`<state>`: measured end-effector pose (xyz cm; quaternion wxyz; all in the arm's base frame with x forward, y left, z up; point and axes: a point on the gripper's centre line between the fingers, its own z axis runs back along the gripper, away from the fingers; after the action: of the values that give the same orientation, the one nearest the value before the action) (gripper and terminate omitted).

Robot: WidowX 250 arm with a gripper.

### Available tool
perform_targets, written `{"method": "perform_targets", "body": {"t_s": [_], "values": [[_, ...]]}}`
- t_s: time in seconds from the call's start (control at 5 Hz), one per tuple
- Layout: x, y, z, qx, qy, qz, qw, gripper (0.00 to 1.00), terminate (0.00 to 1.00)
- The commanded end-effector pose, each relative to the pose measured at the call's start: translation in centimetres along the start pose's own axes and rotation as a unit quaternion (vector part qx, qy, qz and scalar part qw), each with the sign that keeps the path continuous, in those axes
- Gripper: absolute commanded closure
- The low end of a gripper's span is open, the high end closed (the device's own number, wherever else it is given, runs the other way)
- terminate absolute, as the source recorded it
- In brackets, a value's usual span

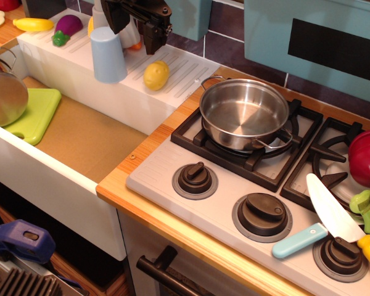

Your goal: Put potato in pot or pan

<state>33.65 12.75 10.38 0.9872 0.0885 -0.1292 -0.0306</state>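
Next, my gripper grabs the small yellow potato around its rounded middle (156,75) to put it in the steel pan (244,111).
The potato (156,74), a small pale-yellow egg shape, lies on the white ribbed drain board (185,68) behind the sink. The pan (243,114), wide, shallow and shiny steel with two loop handles, stands empty on the left burner of the stove. My black gripper (135,34) hangs at the top of the view, just above and to the left of the potato, not touching it. Its jaws stand apart with nothing held between them.
A light-blue cup (108,54) stands left of the potato. A purple eggplant (66,27) and a long yellow vegetable (33,24) lie at the board's far left. A deep steel pot (3,92) and green cutting board (34,114) are in the sink. A round red object (367,157) and toy knife (324,219) are at right.
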Motion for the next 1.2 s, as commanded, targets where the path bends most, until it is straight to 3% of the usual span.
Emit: {"method": "perform_targets", "body": {"t_s": [0.0, 0.2, 1.0], "values": [[0.0, 0.0, 0.0, 0.000, 0.000, 0.000, 1.0000, 0.00, 0.00], [0.6, 0.0, -1.4, 0.016, -0.017, 0.006, 0.9997, 0.00, 0.00], [2.3, 0.1, -6.4, 0.027, -0.065, 0.018, 0.9974, 0.00, 0.00]]}}
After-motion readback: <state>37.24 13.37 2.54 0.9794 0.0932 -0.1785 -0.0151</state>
